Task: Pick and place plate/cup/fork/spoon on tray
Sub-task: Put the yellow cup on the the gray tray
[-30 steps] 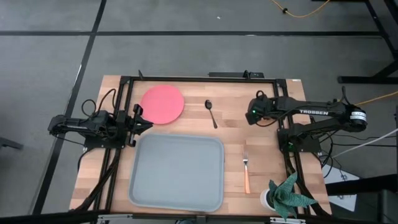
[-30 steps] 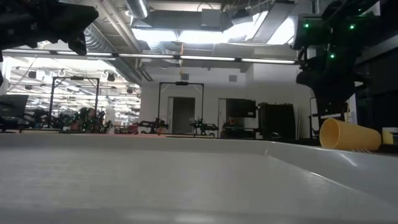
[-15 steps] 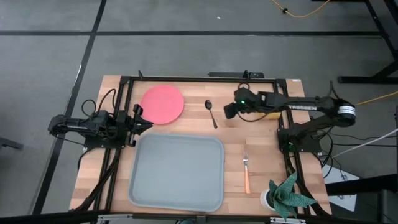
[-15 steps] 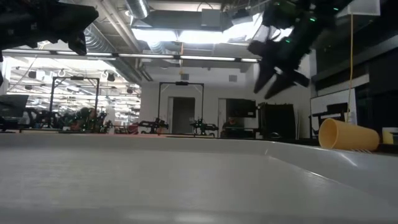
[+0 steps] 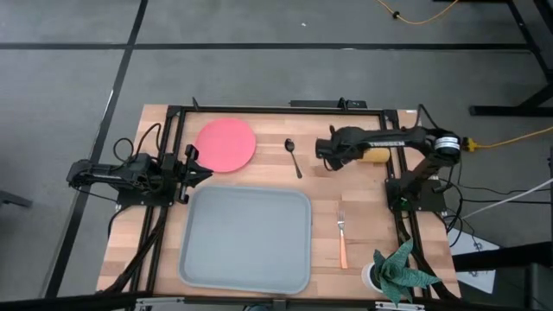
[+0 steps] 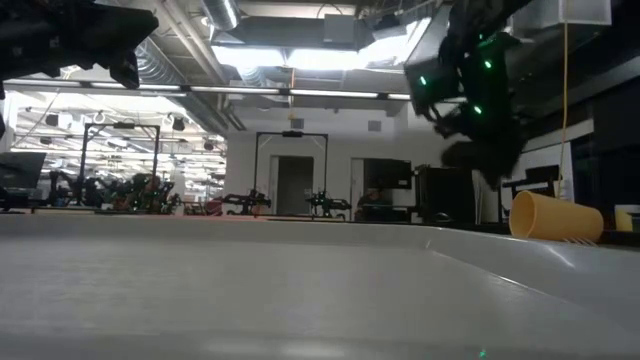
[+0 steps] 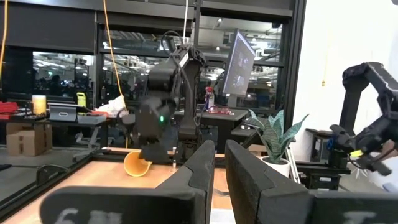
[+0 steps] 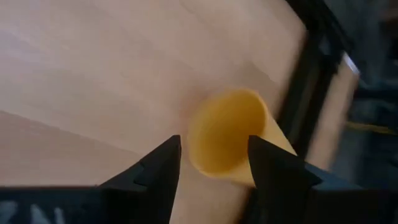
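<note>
My right gripper should grab the orange-yellow cup by its rim [image 8: 239, 96] next, so that it can put the cup on the tray.
The orange-yellow cup [image 5: 378, 155] lies on its side on the wood at the far right, its mouth [image 8: 227, 134] facing the table's left. My right gripper [image 5: 327, 154] hangs just left of the cup and above the wood. It is open and tipped down toward the cup's mouth, one finger showing on each side of it in the right wrist view, touching nothing. The pink plate [image 5: 225, 144], the dark spoon [image 5: 294, 157] and the orange-handled fork [image 5: 341, 233] lie flat on the table. The grey tray [image 5: 246, 238] holds nothing. My left gripper [image 5: 197, 168] waits nearly shut at the left.
A white pot with a green plant [image 5: 393, 272] stands at the near right corner. A black frame rail [image 5: 276, 108] runs round the table top. The spoon lies just left of my right gripper, and the fork lies between the tray and the right rail.
My right gripper has swung from above the cup toward the table's left. It has then come down and tipped so that its fingers point toward the cup's mouth. The cup, the other tableware and my left arm have kept still.
</note>
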### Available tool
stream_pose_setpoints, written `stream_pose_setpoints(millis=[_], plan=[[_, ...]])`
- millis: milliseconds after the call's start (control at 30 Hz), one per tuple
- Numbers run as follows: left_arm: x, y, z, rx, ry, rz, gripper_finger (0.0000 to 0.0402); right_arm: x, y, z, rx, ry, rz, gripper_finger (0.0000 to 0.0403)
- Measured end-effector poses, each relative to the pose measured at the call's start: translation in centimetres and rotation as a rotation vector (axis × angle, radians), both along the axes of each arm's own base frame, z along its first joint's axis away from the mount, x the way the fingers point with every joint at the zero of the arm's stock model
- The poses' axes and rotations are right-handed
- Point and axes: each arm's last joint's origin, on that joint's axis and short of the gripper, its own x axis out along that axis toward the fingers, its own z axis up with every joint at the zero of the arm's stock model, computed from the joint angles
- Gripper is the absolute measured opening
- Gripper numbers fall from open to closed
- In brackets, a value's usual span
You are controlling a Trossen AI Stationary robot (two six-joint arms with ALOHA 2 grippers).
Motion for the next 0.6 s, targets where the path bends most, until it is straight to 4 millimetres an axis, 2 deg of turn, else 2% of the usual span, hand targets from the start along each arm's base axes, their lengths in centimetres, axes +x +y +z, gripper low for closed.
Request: stream_pose_setpoints(millis=[200, 367, 600], plan=[[0.0, 0.0, 0.0, 0.000, 0.000, 0.000, 0.0032, -0.9, -0.3, -1.6, -0.057, 0.072, -0.015, 0.0191], [0.0, 0.0, 0.0, 0.000, 0.000, 0.000, 0.0032, -1.7, -0.9, -2.1, -0.170, 0.114, -0.034, 0.0191], [0.0, 0.0, 0.0, 0.000, 0.000, 0.000, 0.0032, -2.9, -1.8, -3.0, -0.166, 0.145, -0.076, 0.0191]])
